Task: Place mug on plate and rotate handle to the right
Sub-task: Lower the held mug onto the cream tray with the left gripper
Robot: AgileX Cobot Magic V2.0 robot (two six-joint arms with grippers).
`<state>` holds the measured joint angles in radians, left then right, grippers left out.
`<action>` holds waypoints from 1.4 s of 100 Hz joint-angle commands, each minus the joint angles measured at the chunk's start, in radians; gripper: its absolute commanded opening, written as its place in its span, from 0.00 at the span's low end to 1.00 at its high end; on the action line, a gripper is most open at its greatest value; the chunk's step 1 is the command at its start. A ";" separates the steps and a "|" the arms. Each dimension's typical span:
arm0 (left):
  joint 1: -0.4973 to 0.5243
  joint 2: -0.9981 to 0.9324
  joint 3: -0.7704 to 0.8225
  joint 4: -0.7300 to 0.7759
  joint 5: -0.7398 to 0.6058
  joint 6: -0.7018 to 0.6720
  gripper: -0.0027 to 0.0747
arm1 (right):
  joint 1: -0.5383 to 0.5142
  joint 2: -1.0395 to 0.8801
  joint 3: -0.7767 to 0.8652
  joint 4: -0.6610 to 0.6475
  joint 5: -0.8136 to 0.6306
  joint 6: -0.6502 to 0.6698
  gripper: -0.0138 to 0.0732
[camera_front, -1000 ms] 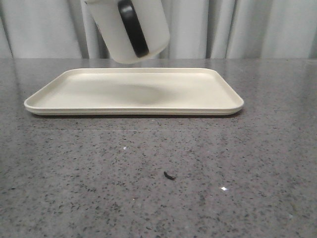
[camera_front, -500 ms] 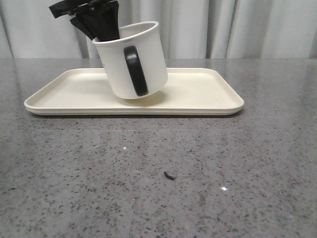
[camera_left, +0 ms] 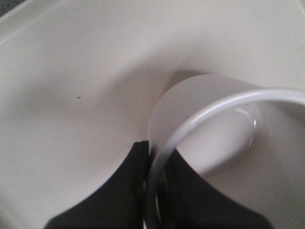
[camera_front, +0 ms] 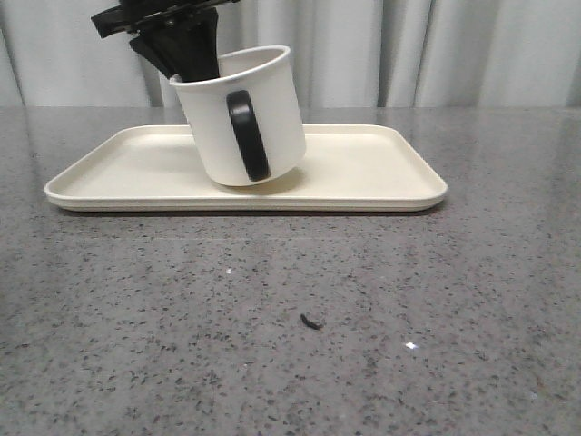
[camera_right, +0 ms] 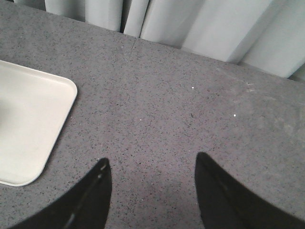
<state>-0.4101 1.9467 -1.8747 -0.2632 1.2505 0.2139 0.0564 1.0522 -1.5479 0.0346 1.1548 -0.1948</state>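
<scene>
I should open my left gripper now. The tilted bottom of the white mug is resting on the middle of the cream plate, so the mug would stay there.
The white mug (camera_front: 245, 113) sits tilted on the cream plate (camera_front: 363, 168) in the front view, leaning left, its base touching the plate's middle. Its black handle (camera_front: 248, 134) faces the camera. The smiley face is hidden. My left gripper (camera_front: 186, 59) is shut on the mug's left rim, one finger inside and one outside. In the left wrist view the rim (camera_left: 200, 117) runs between the black fingers (camera_left: 128, 186) above the plate (camera_left: 71, 71). My right gripper (camera_right: 151, 164) is open and empty over bare table, right of the plate's corner (camera_right: 28, 114).
The grey speckled table (camera_front: 290, 318) stretches in front of the plate. A small dark scrap (camera_front: 310, 321) lies on it near the front middle. Grey curtains (camera_front: 436, 50) hang behind the table.
The left gripper lowered the mug from above the plate down onto it. In the last half second the mug settled slightly lower, still tilted.
</scene>
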 commanded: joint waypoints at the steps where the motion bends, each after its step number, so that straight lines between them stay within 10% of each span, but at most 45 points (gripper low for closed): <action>1: -0.006 -0.053 -0.032 -0.026 0.015 -0.002 0.01 | 0.006 -0.007 -0.029 0.000 -0.061 -0.010 0.62; 31: -0.006 -0.053 -0.032 -0.026 0.015 -0.002 0.03 | 0.006 -0.007 -0.029 0.000 -0.061 -0.010 0.62; 69: -0.006 -0.053 -0.032 -0.026 0.015 -0.002 0.34 | 0.006 -0.007 -0.029 0.000 -0.061 -0.010 0.62; 140: -0.006 -0.070 -0.034 -0.013 0.015 -0.002 0.35 | 0.006 -0.007 -0.029 0.000 -0.062 -0.010 0.62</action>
<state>-0.4101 1.9467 -1.8747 -0.2632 1.2455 0.2139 0.0564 1.0522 -1.5479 0.0346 1.1548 -0.1966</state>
